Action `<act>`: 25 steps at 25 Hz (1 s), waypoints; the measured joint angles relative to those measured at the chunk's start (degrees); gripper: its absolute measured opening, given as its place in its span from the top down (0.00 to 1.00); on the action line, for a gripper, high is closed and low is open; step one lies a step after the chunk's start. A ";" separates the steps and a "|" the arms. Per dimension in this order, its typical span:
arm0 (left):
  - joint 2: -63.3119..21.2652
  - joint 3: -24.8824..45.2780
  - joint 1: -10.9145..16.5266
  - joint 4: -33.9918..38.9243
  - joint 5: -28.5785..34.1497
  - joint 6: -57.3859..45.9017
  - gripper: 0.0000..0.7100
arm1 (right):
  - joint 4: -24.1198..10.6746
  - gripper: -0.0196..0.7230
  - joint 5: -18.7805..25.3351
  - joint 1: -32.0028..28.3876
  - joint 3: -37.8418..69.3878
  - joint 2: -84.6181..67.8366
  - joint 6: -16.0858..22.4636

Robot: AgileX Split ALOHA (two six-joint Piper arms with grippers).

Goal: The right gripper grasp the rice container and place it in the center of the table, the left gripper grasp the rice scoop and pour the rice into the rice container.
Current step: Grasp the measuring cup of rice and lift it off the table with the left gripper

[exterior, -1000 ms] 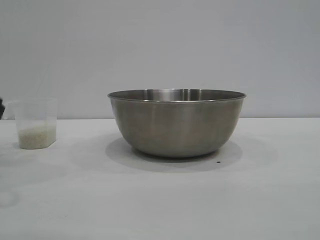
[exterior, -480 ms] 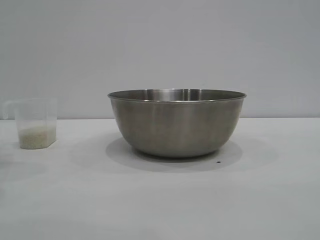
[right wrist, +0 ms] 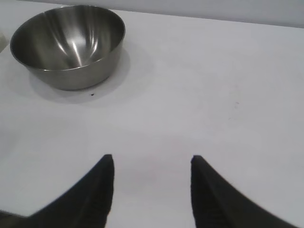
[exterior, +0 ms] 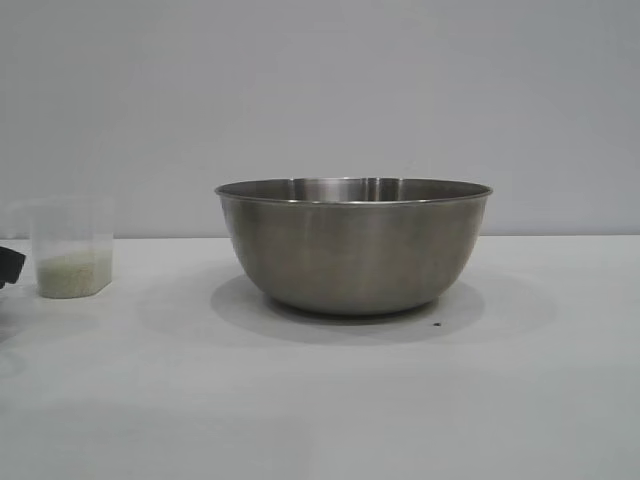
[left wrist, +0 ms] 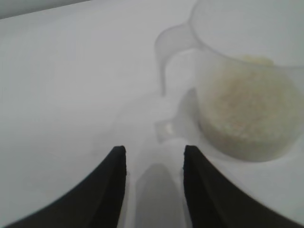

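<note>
The scoop's round cup [exterior: 74, 245] is wider than my open fingers and holds loose rice, so my left gripper should next grab the scoop by its slim loop handle.
The rice container [exterior: 352, 245], a big steel bowl, stands in the middle of the white table [exterior: 320, 410]; it also shows far off in the right wrist view, rice container [right wrist: 69, 45], and looks empty inside. The rice scoop [exterior: 70, 248], a frosted plastic cup, stands upright at the far left with rice [exterior: 72, 275] in its bottom. My left gripper [left wrist: 154, 152] is open, low over the table, its fingertips just short of the scoop's loop handle [left wrist: 164, 76]; nothing is between them. A black bit of the left gripper [exterior: 8, 266] shows at the left edge. My right gripper [right wrist: 151, 161] is open over bare table, well away from the bowl.
A small dark speck [exterior: 437, 323] lies on the table by the bowl's base. A plain grey wall [exterior: 320, 90] closes off the back. Bare tabletop lies in front of and to the right of the bowl.
A black part of the left gripper has come into view at the left edge, lower than a second ago, beside the scoop. Bowl and scoop have not moved.
</note>
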 joint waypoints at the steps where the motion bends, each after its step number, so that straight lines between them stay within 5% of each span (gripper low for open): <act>1: 0.12 -0.46 0.00 -0.03 0.00 0.00 0.66 | 0.00 0.48 0.00 0.00 0.00 0.00 0.00; 25: 2.79 -7.63 0.00 -1.76 0.00 0.09 0.66 | 0.00 0.48 0.00 0.00 0.00 0.00 0.00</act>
